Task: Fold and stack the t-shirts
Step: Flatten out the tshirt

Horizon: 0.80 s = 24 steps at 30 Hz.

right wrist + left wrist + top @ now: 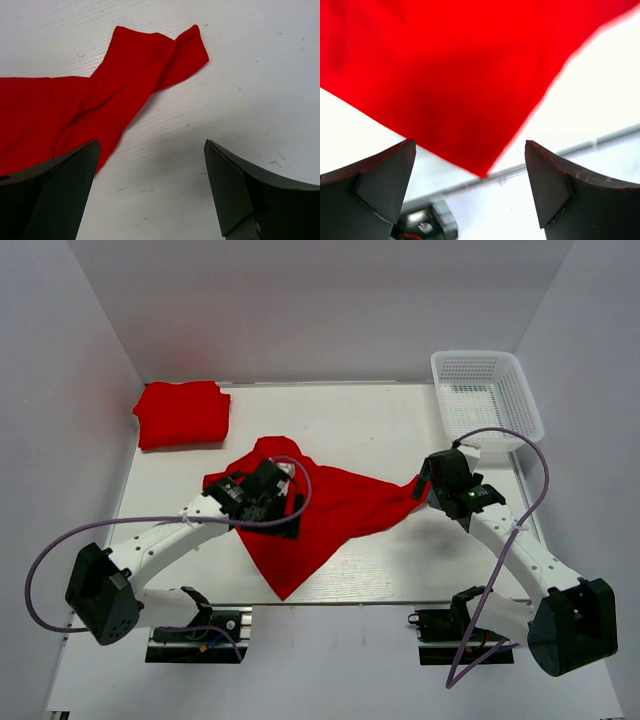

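My left gripper grabs the crumpled red t-shirt by its pointed front corner next, to spread it flat for folding.
One red t-shirt lies folded at the back left of the table. A second red t-shirt lies spread and crumpled in the middle, one pointed corner toward the front edge. My left gripper is open above its left part; in the left wrist view the cloth fills the top and its corner hangs between the open fingers. My right gripper is open at the shirt's right tip. In the right wrist view the sleeve lies ahead and left, with bare table between the fingers.
A white mesh basket stands at the back right corner. The table's front edge shows in the left wrist view. White walls close in the table on the left, back and right.
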Available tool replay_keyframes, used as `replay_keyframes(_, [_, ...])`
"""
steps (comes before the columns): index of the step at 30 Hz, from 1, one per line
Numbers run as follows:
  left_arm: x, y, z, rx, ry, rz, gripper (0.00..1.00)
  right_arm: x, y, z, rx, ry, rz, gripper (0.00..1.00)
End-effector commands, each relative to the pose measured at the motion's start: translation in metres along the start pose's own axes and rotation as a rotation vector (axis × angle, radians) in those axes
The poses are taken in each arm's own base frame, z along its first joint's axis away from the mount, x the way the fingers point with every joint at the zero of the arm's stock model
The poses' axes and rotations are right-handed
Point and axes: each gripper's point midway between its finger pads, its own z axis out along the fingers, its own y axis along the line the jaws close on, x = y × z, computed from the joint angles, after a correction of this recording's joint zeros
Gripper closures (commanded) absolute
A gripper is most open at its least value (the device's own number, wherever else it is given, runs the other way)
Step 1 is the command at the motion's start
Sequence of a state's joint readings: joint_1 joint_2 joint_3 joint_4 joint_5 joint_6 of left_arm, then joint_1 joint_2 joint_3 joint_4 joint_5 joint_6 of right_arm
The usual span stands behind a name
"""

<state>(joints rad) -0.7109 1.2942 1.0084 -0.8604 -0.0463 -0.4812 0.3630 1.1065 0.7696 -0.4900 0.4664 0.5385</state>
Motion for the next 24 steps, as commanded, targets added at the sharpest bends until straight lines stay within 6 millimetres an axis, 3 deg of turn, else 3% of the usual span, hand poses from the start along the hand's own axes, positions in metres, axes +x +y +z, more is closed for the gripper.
replay_keyframes(1, [0.041, -0.018, 0.002, 0.069, 0.073, -0.012, 0.0, 0.0, 0.005, 0.0, -0.042, -0.003, -0.009, 0.1])
replay_keyframes(5, [0.086, -0.04, 0.006, 0.099, 0.167, 0.009, 0.0, 0.009, 0.006, 0.003, -0.057, 0.03, -0.008, 0.1])
replay_keyframes(8, [0.104, -0.057, 0.0, 0.138, 0.18, 0.044, 0.0, 0.011, 0.005, 0.003, -0.065, 0.042, -0.032, 0.1])
replay_keyframes(11, [0.124, -0.058, 0.001, 0.089, 0.22, 0.073, 0.0, 0.014, 0.0, 0.004, -0.046, 0.053, -0.047, 0.1])
replay_keyframes(14, [0.142, -0.045, 0.015, -0.02, 0.273, 0.089, 0.0, 0.019, -0.004, 0.005, -0.041, 0.067, -0.055, 0.1])
replay_keyframes(24, [0.142, -0.015, 0.017, -0.164, 0.178, 0.046, 0.05, 0.022, -0.009, 0.006, -0.034, 0.082, -0.055, 0.1])
